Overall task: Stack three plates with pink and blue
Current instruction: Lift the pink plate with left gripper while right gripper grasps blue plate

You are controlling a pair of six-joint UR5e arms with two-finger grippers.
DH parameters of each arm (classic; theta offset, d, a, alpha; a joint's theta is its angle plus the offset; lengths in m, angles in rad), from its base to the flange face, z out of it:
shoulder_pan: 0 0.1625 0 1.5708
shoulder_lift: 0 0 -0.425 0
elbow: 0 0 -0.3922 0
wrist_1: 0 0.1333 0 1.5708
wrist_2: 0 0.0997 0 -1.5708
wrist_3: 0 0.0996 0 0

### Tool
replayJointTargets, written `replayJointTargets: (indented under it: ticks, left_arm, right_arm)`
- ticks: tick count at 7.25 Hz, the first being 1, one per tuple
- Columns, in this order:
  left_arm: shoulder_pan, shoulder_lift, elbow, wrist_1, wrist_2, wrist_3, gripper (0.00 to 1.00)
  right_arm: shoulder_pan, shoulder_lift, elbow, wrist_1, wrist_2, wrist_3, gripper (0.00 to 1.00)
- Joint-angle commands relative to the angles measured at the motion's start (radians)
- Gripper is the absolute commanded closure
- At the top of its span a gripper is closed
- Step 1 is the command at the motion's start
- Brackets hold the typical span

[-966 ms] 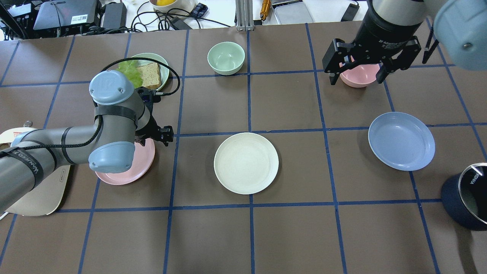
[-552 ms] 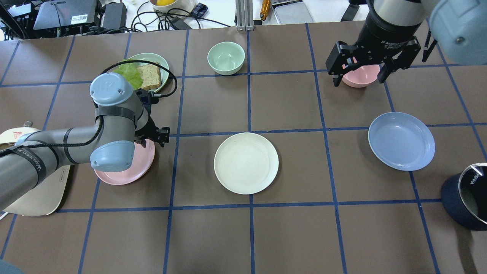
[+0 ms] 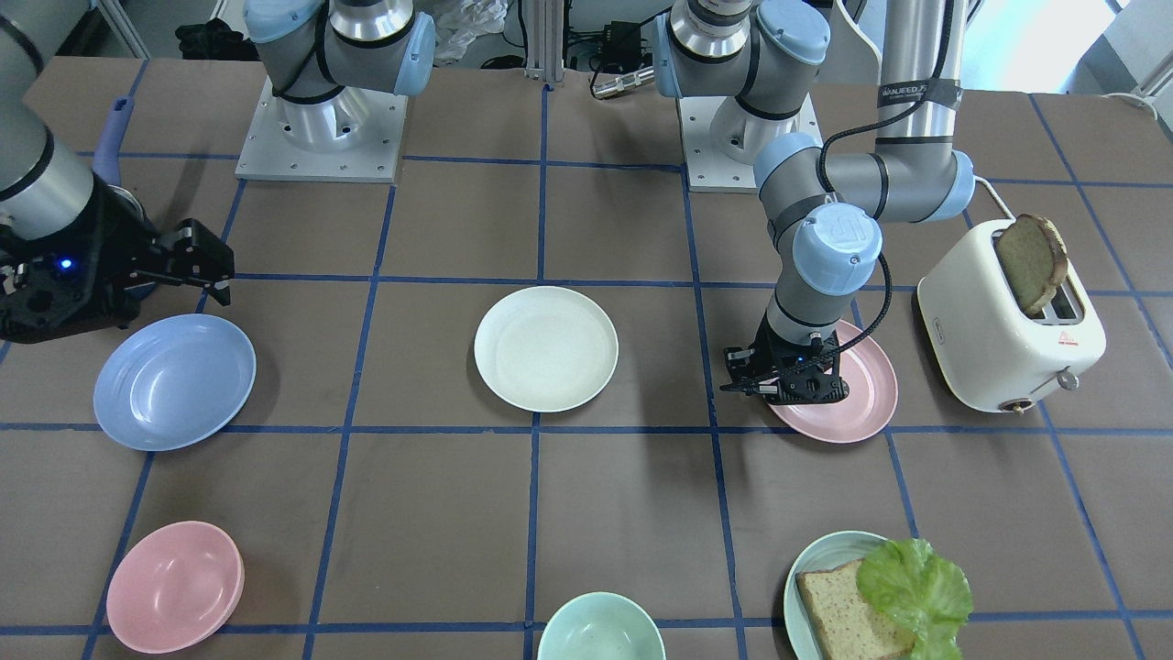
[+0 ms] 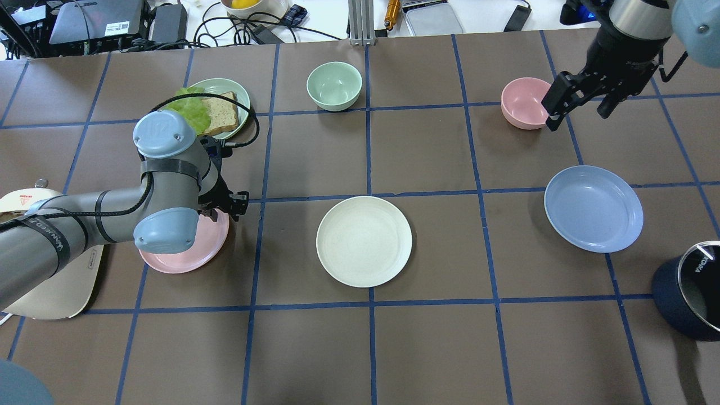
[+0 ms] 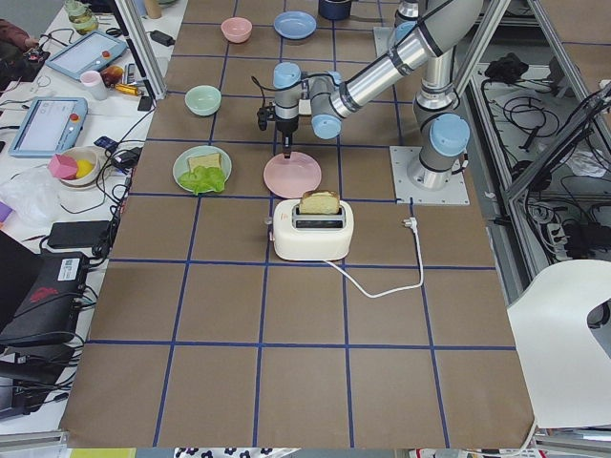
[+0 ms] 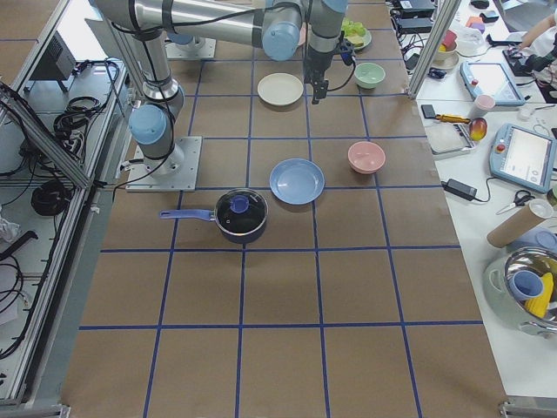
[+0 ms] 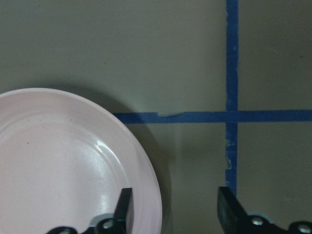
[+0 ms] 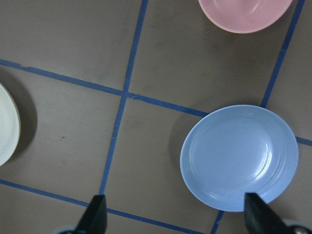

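Note:
The blue plate is wider than my open fingers. My right gripper should next pinch it by its thin raised rim (image 3: 103, 372).
The cream-white plate (image 4: 364, 241) lies at the table's middle. The pale pink plate (image 4: 183, 254) lies to its left, partly under my left arm. My left gripper (image 4: 225, 207) is open and low at that plate's right rim. In the left wrist view one finger is over the pink plate (image 7: 63, 161) and the other is over bare table. The light blue plate (image 4: 593, 208) lies at the right. My right gripper (image 4: 577, 117) is open and empty, raised beyond the blue plate (image 8: 239, 158), beside the pink bowl.
A small pink bowl (image 4: 520, 101) and a green bowl (image 4: 334, 84) stand at the far side. A teal plate with bread and lettuce (image 4: 241, 107) is behind my left arm. A toaster (image 3: 1008, 339) stands at the left edge, a dark pot (image 4: 689, 298) at the right edge.
My right gripper has moved right, mostly off the pink bowl, which now shows all but its right edge. My left gripper has shifted slightly left at the pink plate's rim. The plates have not moved.

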Motion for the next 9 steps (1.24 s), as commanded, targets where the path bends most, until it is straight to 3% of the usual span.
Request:
replayJointTargets:
  ticks: [1, 2, 4, 8, 9]
  left_arm:
    - [0.0, -0.005, 0.0, 0.0, 0.039, 0.001, 0.58]
    - [0.0, -0.011, 0.0, 0.002, 0.039, -0.001, 0.65]
    - [0.0, -0.022, 0.003, 0.022, 0.039, -0.007, 0.66]
    - [-0.011, -0.021, 0.006, 0.026, 0.035, -0.013, 0.92]
    - [-0.017, -0.01, 0.007, 0.026, 0.032, -0.014, 0.93]
  right_arm:
    - [-0.129, 0.097, 0.016, -0.106, -0.013, -0.136, 0.0]
    - [-0.182, 0.125, 0.03, -0.145, -0.012, -0.221, 0.0]
    - [-0.245, 0.202, 0.082, -0.25, -0.012, -0.264, 0.0]
    - [-0.344, 0.268, 0.253, -0.518, -0.003, -0.405, 0.01]
    - [-0.355, 0.268, 0.298, -0.572, -0.009, -0.424, 0.11]
